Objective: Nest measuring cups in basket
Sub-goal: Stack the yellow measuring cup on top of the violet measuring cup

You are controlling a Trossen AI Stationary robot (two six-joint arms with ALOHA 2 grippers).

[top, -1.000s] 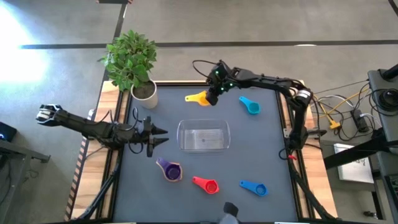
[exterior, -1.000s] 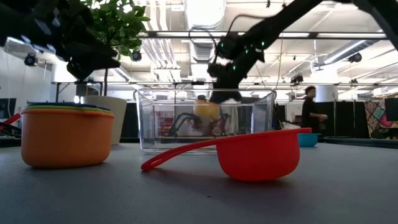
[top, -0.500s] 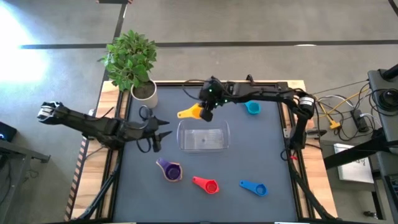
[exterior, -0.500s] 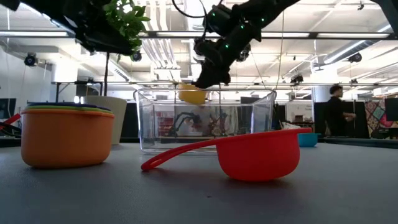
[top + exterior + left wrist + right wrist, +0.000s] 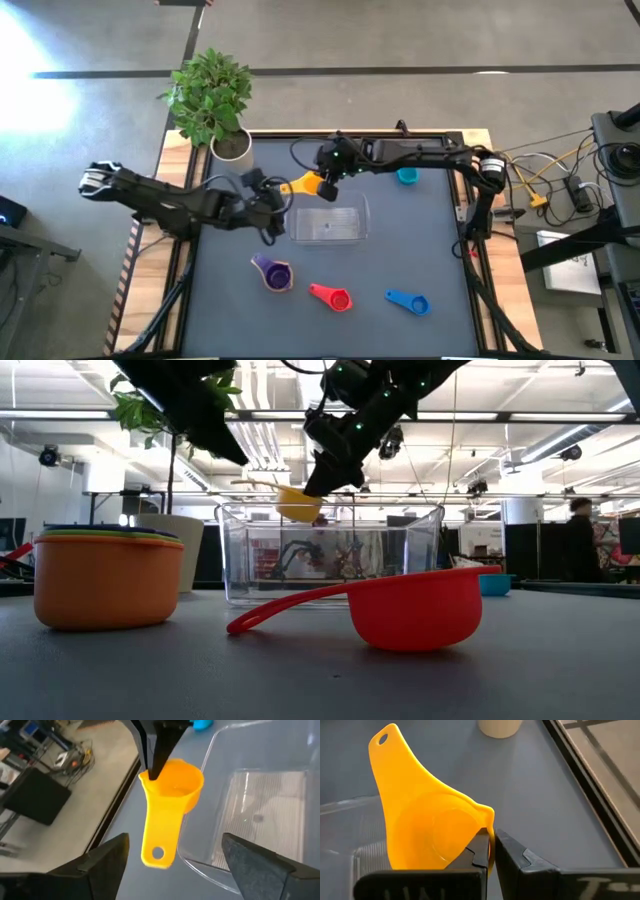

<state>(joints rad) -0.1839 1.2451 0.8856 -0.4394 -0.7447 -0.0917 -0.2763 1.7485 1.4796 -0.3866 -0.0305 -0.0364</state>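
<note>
The yellow measuring cup [image 5: 305,184] is to be nested, so my left gripper next needs to grab its flat handle [image 5: 290,188].
My right gripper [image 5: 323,183] is shut on the yellow measuring cup [image 5: 305,184], which hangs above the far left corner of the clear basket [image 5: 328,218]. The cup's flat handle [image 5: 159,840] points at my left gripper [image 5: 281,204]. That gripper stands open just left of the basket, a finger on either side of the handle's end without touching it. A stack of cups, purple on top [image 5: 272,272], a red cup [image 5: 333,296] and a blue one [image 5: 408,301] sit near the front. A light blue cup [image 5: 406,176] sits at the far right. My right gripper pinches the yellow cup's rim [image 5: 485,827] at the side, by the pouring lip, one finger inside the bowl and one outside. The fingers [image 5: 156,755] slant down from the table's far right. The cup hangs clear of table and basket, mouth up, its handle sticking out about level.
A white pot with a green plant [image 5: 232,148] stands at the far left corner, close behind my left arm. In the low view the cup stack [image 5: 108,580] and the red cup [image 5: 410,610] stand in front of the basket [image 5: 330,555].
My right gripper has carried the yellow cup up off the table's far side and toward the left, to above the basket's far left corner. My left gripper has risen and gone toward the basket and the cup, its wrist turning as it went.
</note>
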